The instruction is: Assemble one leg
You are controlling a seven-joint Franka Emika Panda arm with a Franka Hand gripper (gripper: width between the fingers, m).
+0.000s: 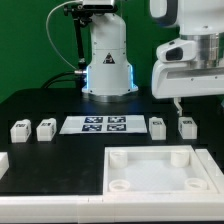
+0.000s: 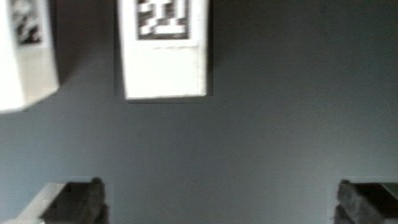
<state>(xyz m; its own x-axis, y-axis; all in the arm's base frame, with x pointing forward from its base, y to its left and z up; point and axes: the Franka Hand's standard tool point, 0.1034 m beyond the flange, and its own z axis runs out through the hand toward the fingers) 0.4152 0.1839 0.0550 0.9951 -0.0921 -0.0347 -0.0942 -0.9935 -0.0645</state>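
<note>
My gripper grabs the leg's tagged body (image 1: 187, 130) next, to assemble the leg into the white panel's corner socket.
Four small white legs with tags stand on the black table in the exterior view: two on the left (image 1: 19, 130) (image 1: 46, 128) and two on the right (image 1: 157, 126) (image 1: 187, 126). My gripper (image 1: 179, 102) hangs just above the two right legs. In the wrist view my gripper (image 2: 222, 205) is open and empty, its dark fingertips (image 2: 71, 202) wide apart over bare table. One leg (image 2: 164, 50) with its tag lies beyond the jaws, and a second leg (image 2: 22, 58) is cut off by the frame edge.
The marker board (image 1: 105, 124) lies between the two pairs of legs. The large white rimmed panel (image 1: 158, 170) with round corner sockets lies at the front. The arm's base (image 1: 106, 60) stands at the back. A white block edge (image 1: 3, 162) shows at the exterior view's left.
</note>
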